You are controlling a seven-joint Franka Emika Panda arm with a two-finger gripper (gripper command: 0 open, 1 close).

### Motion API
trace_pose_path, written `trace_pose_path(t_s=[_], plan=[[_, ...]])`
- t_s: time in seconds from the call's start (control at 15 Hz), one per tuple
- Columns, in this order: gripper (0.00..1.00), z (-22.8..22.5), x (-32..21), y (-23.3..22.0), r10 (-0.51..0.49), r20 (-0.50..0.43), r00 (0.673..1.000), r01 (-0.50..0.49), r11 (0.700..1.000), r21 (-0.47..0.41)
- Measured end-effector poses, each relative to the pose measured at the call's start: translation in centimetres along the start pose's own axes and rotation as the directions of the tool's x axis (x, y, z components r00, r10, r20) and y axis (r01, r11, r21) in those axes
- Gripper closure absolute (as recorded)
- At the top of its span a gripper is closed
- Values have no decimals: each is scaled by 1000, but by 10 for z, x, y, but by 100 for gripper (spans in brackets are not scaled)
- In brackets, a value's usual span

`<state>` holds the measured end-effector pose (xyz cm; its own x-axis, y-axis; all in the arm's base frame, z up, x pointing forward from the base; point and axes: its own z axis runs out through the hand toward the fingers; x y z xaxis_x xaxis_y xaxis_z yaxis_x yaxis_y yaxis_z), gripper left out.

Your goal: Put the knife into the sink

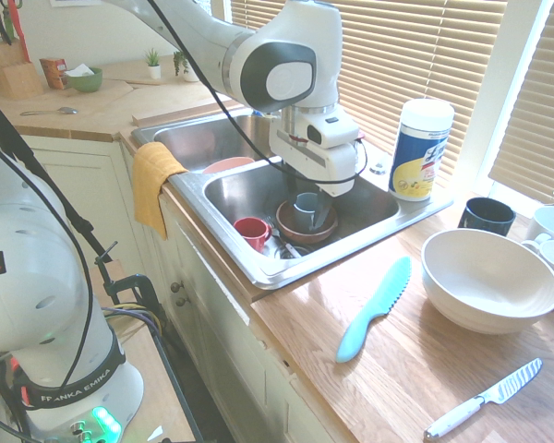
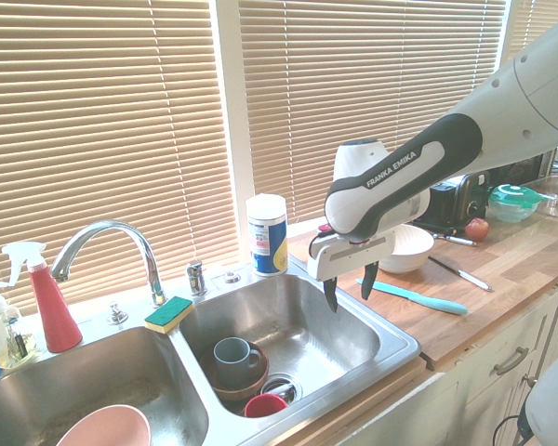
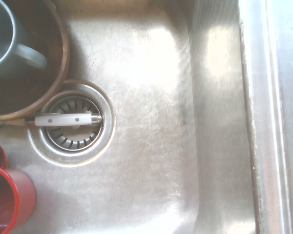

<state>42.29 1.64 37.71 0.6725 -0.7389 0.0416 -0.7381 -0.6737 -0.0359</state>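
Observation:
My gripper should next grab its thick handle point(image 2: 440, 304) to put the light turquoise knife into the sink, as the knife's blade lies bare on the counter.
The light turquoise knife point(image 1: 374, 309) lies flat on the wooden counter, between the sink's right edge and a white bowl; it also shows as the knife point(image 2: 418, 297) in the second exterior view. The stainless sink point(image 1: 229, 242) has two basins. My gripper point(image 2: 349, 288) hangs open over the right basin, fingers pointing down, with nothing between them. It is well apart from the knife. In the wrist view I look straight down at the sink floor point(image 3: 156, 146) and its drain.
The right basin holds a brown bowl point(image 1: 307, 226) with a grey mug in it, a red cup point(image 1: 252, 231) and a white-handled utensil point(image 3: 63, 119) across the drain. On the counter are a white bowl point(image 1: 489, 277), a white-handled knife point(image 1: 485, 399), a black mug point(image 1: 487, 215) and a wipes canister point(image 1: 421, 148).

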Motion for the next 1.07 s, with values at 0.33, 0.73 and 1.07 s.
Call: trace_pose_path(t_s=[0.33,0.73,1.07], plan=[[0,-3,9,5,-83,-2,997,83,997,7],[0,-13,69,76,-413,-1,911,413,909,-56],[0,3,103,131,-422,18,907,421,902,-97]])
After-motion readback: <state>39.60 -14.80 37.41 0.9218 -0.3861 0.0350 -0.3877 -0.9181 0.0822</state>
